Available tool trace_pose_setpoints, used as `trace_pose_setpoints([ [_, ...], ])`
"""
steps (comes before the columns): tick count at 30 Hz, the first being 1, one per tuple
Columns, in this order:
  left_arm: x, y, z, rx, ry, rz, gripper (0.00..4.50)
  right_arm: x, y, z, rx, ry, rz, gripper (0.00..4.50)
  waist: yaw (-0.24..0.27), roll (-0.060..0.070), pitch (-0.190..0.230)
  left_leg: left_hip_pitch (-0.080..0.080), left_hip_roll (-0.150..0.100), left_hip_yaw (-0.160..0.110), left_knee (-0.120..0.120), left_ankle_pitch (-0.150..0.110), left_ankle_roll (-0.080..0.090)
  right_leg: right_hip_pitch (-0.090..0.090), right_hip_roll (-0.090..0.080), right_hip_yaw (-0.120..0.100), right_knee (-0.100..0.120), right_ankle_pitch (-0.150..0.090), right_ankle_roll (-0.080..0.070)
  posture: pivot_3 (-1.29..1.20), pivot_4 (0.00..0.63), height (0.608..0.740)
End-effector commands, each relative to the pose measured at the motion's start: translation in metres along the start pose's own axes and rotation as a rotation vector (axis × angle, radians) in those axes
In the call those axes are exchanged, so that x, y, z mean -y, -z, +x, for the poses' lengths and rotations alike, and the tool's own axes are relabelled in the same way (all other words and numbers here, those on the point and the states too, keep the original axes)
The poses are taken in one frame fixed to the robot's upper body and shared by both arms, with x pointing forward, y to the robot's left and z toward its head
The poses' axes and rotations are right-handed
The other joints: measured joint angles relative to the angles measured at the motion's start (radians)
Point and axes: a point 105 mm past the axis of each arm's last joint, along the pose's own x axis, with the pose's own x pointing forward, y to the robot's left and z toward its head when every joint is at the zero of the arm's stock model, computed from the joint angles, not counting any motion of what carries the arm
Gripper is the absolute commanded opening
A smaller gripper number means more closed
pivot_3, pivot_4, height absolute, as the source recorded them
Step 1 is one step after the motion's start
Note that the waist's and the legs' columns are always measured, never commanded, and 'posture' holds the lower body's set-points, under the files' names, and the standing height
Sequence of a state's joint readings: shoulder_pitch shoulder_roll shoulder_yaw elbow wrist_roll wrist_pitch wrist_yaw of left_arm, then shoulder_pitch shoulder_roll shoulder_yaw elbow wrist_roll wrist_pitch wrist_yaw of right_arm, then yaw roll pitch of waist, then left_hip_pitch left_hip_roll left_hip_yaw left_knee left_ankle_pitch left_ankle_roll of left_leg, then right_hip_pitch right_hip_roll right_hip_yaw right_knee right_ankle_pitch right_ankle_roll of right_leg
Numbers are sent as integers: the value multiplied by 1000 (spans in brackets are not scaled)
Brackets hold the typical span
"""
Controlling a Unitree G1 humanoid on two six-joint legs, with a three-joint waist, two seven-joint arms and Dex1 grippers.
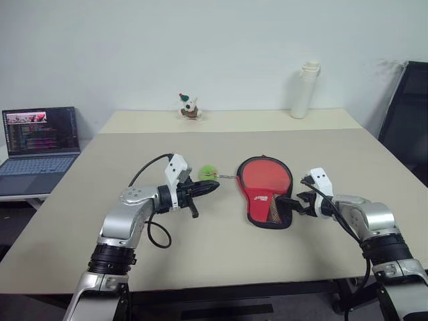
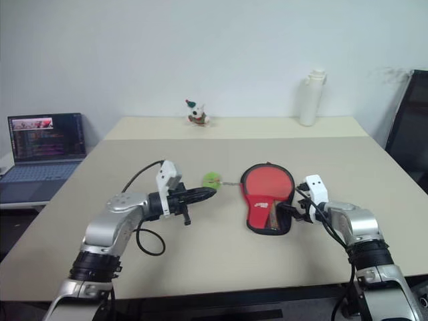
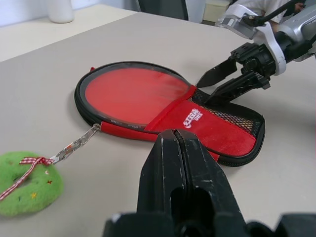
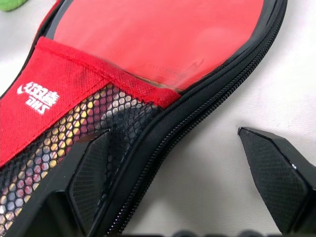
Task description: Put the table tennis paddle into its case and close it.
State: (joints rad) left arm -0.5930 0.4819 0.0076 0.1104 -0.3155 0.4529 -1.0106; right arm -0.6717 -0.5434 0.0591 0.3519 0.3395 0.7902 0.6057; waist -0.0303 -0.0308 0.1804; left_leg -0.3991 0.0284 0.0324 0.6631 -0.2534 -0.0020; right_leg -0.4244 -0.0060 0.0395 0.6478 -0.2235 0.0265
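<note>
The robot's right gripper should next pull the case closer to the robot so that it can be closed around the paddle (image 1: 265, 176), and for this it should grab the case by its zippered narrow end (image 1: 279, 217).
The case (image 1: 271, 217) lies flat on the table, red side up, black-trimmed, its zip closed around the round end. Inside it the table tennis paddle (image 1: 265, 176) shows its red face through a clear window; the red panel with mesh covers the handle. My right gripper (image 1: 285, 203) is open at the case's narrow end. One of its fingers (image 4: 94, 168) is over the mesh and the other is over bare table, with the zip edge between them. My left gripper (image 1: 212, 186) is shut and holds nothing, left of the case. It is beside a green plush wreath (image 3: 27, 180) tied to the zip pull (image 3: 74, 145).
An open laptop (image 1: 40, 144) sits on a side desk at the left. A white bottle (image 1: 306, 90) and a small toy figure (image 1: 190, 107) stand at the table's far edge. A black chair (image 1: 408, 120) is at the right.
</note>
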Motion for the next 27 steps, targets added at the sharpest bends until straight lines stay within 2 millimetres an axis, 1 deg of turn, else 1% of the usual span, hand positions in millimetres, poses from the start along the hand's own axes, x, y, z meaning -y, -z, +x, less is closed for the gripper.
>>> trace_pose_setpoints([
  [1,0,-16,-4,44,-9,40,0,-10,5,12,-32,-35,-14,4263,-2,-1,0,1,0,0,0,0,0,1,0,0,0,0,0,0,150,740],
  [3,0,-16,-4,43,-8,41,0,-16,4,16,-31,-54,-17,3825,-5,-1,-1,2,1,0,0,0,0,2,1,0,0,0,0,0,150,740],
  [4,0,-16,-4,43,-7,42,0,-18,3,19,-32,-63,-20,3534,-6,-1,-1,2,1,0,0,0,0,2,1,1,0,0,0,0,150,740],
  [9,1,-16,-4,41,4,45,0,-31,4,29,-47,-99,-19,1813,-18,-1,-1,3,2,1,0,0,0,2,3,1,1,0,-1,0,150,740],
  [12,4,-15,-7,36,23,43,0,-35,6,33,-59,-112,-4,911,-25,-1,-1,3,2,1,0,0,0,2,3,1,1,0,-1,0,150,740],
  [15,9,-10,-13,14,58,40,0,-42,8,34,-65,-152,26,23,-29,-1,-1,4,2,1,0,0,0,2,3,2,2,1,-1,0,150,740],
  [16,11,-6,-16,-4,69,43,0,-50,5,33,-60,-190,35,6,-30,-1,-1,4,2,1,0,0,0,2,3,2,2,1,-1,0,150,740],
  [18,20,2,-24,-51,116,39,0,-80,-3,28,-48,-332,46,6,-31,-1,-1,4,3,1,0,0,0,2,3,2,2,0,-1,0,150,740],
  [20,28,7,-30,-73,158,28,0,-103,-5,22,-51,-423,43,6,-32,-1,-1,3,3,1,-1,0,0,0,3,2,2,1,-3,0,150,740],
  [25,38,9,-43,-93,206,4,0,-130,1,12,-76,-510,32,6,-30,-1,-1,0,4,-1,-2,0,0,-2,3,1,1,0,-4,0,150,740],
  [27,40,10,-49,-104,218,-3,0,-137,4,8,-83,-524,32,6,-29,-1,-1,0,4,-1,-2,0,0,-2,3,1,1,0,-3,0,150,740],
])
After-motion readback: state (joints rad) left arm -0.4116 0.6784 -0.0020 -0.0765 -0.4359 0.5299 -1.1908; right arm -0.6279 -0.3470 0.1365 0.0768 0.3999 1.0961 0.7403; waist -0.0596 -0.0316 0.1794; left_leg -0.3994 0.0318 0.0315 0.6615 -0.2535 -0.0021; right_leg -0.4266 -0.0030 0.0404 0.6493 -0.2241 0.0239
